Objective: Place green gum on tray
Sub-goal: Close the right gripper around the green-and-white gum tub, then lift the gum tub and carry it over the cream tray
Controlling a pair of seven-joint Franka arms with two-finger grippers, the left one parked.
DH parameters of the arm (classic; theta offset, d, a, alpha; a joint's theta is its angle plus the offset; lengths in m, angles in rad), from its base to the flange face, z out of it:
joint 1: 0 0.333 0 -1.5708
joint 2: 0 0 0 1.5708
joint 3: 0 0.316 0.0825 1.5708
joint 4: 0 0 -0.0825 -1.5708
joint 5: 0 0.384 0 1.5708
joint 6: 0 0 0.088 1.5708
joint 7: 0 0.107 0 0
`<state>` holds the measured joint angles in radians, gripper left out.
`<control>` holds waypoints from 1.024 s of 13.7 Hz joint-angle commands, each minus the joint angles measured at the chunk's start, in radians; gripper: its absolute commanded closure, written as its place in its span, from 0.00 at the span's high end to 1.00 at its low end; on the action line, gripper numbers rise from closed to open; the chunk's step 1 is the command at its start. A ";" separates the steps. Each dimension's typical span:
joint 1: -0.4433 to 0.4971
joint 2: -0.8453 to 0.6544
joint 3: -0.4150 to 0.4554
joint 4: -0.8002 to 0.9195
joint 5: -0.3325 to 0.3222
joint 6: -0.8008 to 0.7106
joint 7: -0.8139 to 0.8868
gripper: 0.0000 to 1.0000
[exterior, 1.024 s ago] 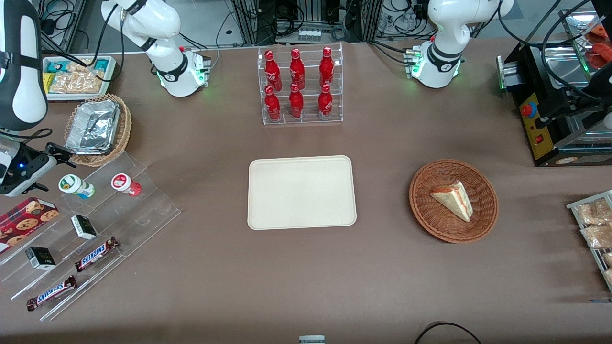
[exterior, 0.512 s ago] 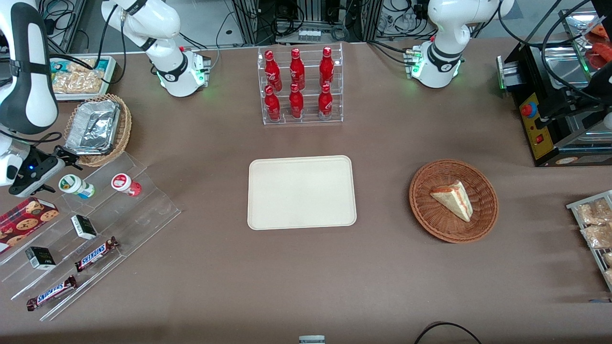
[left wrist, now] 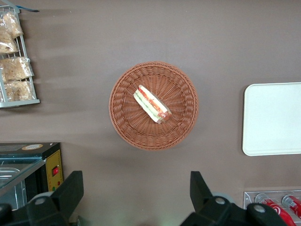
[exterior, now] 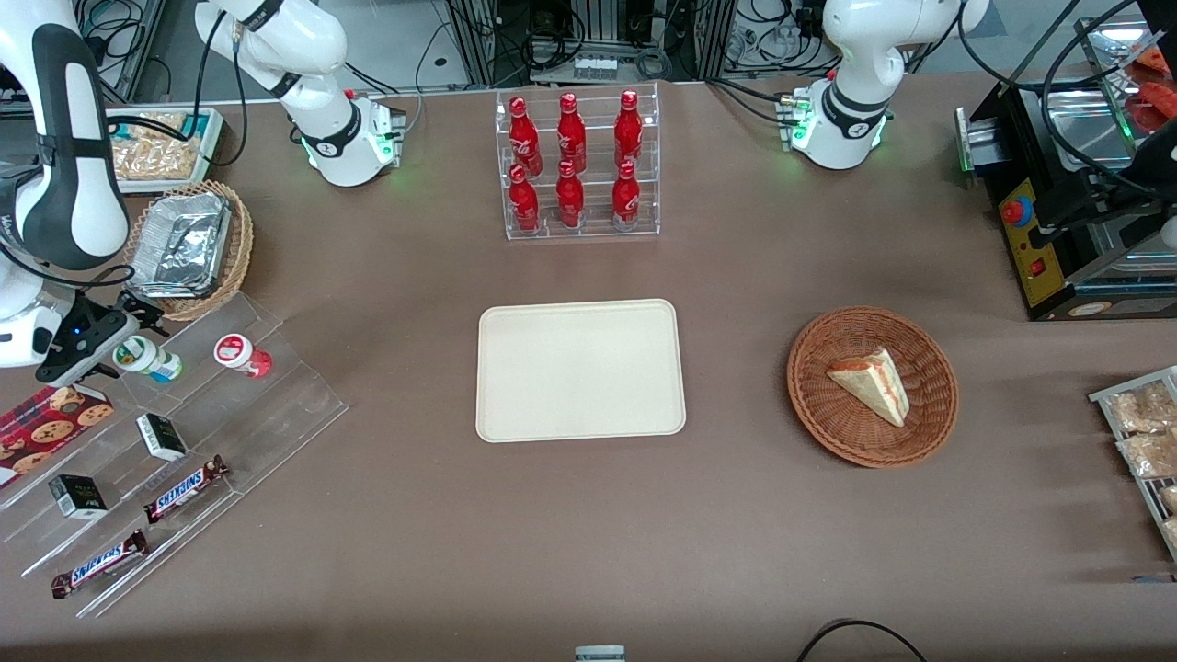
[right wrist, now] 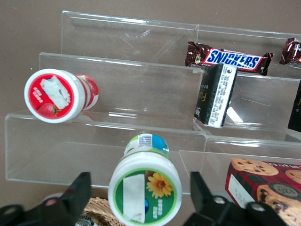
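The gripper will next grab the small white bottle by its white-rimmed lid [exterior: 129,353], to place the green gum on the tray [exterior: 580,370].
The green gum [exterior: 147,358] is a small white bottle with a white-rimmed lid, lying on the top step of the clear acrylic stand [exterior: 276,405] at the working arm's end of the table. My gripper [exterior: 103,338] is open and sits at the bottle's lid end. In the right wrist view the green gum [right wrist: 145,188] lies between my two black fingers [right wrist: 77,195], with a gap on each side. The cream-beige tray [exterior: 580,370] lies flat in the middle of the table and shows in the left wrist view [left wrist: 273,117].
A red-lidded bottle [exterior: 242,355] lies beside the green gum, one step down. Lower steps hold black boxes [exterior: 162,436] and Snickers bars [exterior: 184,488]. A cookie box [exterior: 46,418], a foil-lined basket [exterior: 187,248], a bottle rack [exterior: 577,165] and a sandwich basket [exterior: 872,386] stand around.
My gripper has moved toward the green gum, from a little way off to right at its lid end. The bottle has not moved.
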<state>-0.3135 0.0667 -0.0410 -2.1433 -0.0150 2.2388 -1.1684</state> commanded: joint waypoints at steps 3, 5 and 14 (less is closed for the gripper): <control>-0.007 -0.004 0.006 -0.007 0.015 0.015 -0.033 0.00; -0.004 -0.008 0.009 0.003 0.013 -0.001 -0.025 0.00; 0.196 -0.044 0.015 0.230 0.013 -0.410 0.315 0.00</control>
<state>-0.1718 0.0152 -0.0226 -1.9647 -0.0126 1.9148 -0.9550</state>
